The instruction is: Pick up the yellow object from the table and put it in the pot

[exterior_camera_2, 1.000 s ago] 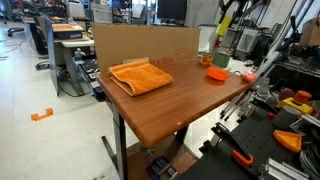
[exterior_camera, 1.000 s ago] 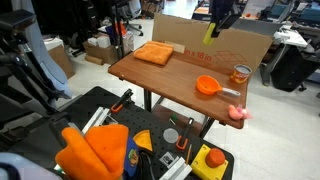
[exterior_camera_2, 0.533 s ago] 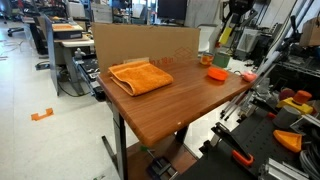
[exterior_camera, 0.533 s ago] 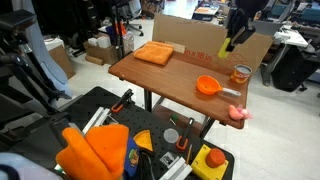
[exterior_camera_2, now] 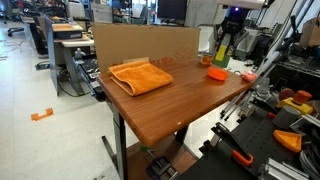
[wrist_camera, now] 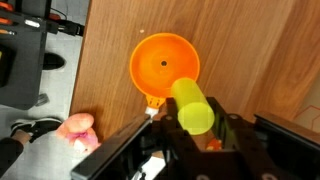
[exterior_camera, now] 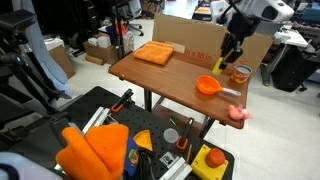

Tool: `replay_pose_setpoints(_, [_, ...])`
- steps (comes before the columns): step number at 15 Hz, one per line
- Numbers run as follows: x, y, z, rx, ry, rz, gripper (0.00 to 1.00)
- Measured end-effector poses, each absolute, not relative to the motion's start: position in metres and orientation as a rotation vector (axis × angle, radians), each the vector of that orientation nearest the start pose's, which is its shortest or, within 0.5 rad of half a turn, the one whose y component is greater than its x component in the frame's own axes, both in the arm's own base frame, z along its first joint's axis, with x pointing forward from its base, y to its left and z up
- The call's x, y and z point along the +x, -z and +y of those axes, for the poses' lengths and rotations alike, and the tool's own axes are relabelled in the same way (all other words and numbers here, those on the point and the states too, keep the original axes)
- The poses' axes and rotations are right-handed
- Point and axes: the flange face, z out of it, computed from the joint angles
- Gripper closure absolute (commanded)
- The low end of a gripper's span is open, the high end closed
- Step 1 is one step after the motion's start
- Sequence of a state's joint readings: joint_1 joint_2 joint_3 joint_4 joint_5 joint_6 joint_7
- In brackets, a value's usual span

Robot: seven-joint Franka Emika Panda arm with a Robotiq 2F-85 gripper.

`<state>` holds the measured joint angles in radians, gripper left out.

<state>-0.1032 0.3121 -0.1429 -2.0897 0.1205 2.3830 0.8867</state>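
Note:
The lower end of the yellow object hangs well above the orange pot's rim (exterior_camera: 208,78) (wrist_camera: 197,67), so I need to lower it inside before my gripper lets go of it.
My gripper (wrist_camera: 192,122) is shut on the yellow object (wrist_camera: 192,105), a small yellow-green cylinder held between the black fingers. In the wrist view it hangs above the table, its tip overlapping the near rim of the orange pot (wrist_camera: 165,65). In both exterior views the gripper (exterior_camera: 226,62) (exterior_camera_2: 221,55) hovers just above the pot (exterior_camera: 207,86) (exterior_camera_2: 217,73) near the far right end of the brown wooden table (exterior_camera: 170,75) (exterior_camera_2: 165,100). The yellow object shows clearly in both exterior views (exterior_camera: 222,65).
A folded orange cloth (exterior_camera: 154,53) (exterior_camera_2: 140,76) lies on the table. A metal can with an orange label stands by the pot. A pink object (exterior_camera: 238,113) (wrist_camera: 78,129) lies at the table edge. A cardboard panel (exterior_camera: 200,38) backs the table. Tools and clutter lie on a black work surface in front of the table.
The gripper, still holding the yellow object, has come down from high above the cardboard panel and now hovers just above the orange pot.

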Motion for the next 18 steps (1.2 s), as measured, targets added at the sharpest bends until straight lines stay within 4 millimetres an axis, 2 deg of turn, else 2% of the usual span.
replay_pose_setpoints(6, [0.563,-0.239,-0.134,-2.544,-0.126,1.839,0.83])
replay_pose_setpoints(11, [0.562,-0.222,-0.127,-2.553,-0.165,1.86,0.83])
replay_pose_setpoints(16, [0.562,-0.208,-0.112,-2.616,-0.178,1.852,0.83])
replay_pose_setpoints(17, [0.563,-0.208,-0.109,-2.638,-0.172,1.842,0.73])
replay_pose_setpoints(18, [0.563,-0.208,-0.106,-2.661,-0.165,1.829,0.33])
